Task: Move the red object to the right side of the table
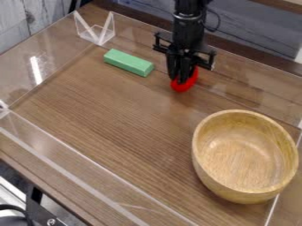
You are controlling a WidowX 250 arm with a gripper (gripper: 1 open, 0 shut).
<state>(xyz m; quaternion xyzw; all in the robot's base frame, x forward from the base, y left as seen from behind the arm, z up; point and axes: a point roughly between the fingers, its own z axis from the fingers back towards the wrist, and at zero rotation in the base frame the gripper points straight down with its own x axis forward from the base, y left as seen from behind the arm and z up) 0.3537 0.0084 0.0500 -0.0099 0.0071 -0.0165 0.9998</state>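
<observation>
The red toy's lower edge [182, 89] is at the brown table under my gripper's fingers and the toy would rest there, so it is now time to open.
The red object [184, 84], a small glossy red toy, is pinched between the black fingers of my gripper [183, 78], which is shut on it. Only its lower red part shows below the fingertips. It hangs at or just above the brown wood-grain table [118, 124], in the far middle, right of the green block. The black arm comes straight down from the top of the view.
A flat green rectangular block [129, 63] lies to the left of the gripper. A large wooden bowl [245, 155] sits at the near right. Low clear acrylic walls [71, 177] edge the table, with a clear stand [94, 29] at the far left.
</observation>
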